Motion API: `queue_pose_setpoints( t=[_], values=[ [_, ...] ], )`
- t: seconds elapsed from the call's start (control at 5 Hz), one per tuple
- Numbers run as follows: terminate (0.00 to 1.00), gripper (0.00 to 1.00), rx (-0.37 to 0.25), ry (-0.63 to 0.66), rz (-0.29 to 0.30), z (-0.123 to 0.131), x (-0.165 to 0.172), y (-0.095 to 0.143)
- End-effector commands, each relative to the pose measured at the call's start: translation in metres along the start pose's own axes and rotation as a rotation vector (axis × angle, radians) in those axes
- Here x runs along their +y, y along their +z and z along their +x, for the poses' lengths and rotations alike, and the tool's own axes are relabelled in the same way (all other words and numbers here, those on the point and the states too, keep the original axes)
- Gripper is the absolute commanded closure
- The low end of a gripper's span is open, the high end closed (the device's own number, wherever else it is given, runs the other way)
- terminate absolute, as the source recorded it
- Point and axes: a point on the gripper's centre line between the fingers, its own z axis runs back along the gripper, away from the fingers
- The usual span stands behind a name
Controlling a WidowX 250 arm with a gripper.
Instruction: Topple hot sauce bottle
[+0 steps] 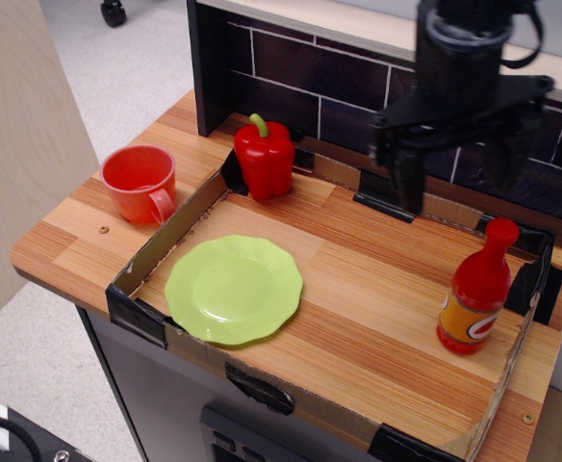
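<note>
To topple the hot sauce bottle point(477, 289), my gripper will next grab the bottle by its red capped neck point(498, 241).
The hot sauce bottle point(477, 289) stands upright at the right end of the wooden tabletop, red with an orange label and oval logo. My black gripper point(456, 183) hangs open above the back right of the table, its two fingers point(405, 181) spread wide. It is above and behind the bottle, a little to its left, and not touching it. Nothing is held between the fingers.
A green plate point(233, 289) lies front left. A red bell pepper point(264, 158) stands at the back left by the dark brick wall point(291, 82). An orange cup point(143, 182) sits outside the low cardboard rim point(166, 241). The rim's right wall is close to the right of the bottle.
</note>
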Motion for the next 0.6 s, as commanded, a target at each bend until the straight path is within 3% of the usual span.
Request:
queue_pose_setpoints(
  t=[0.0,0.4],
  values=[
    [0.0,0.0,-0.09,0.025,0.013,-0.016,-0.022,0.018],
    [0.0,0.0,-0.101,0.026,0.058,-0.027,-0.028,0.009]
  ],
)
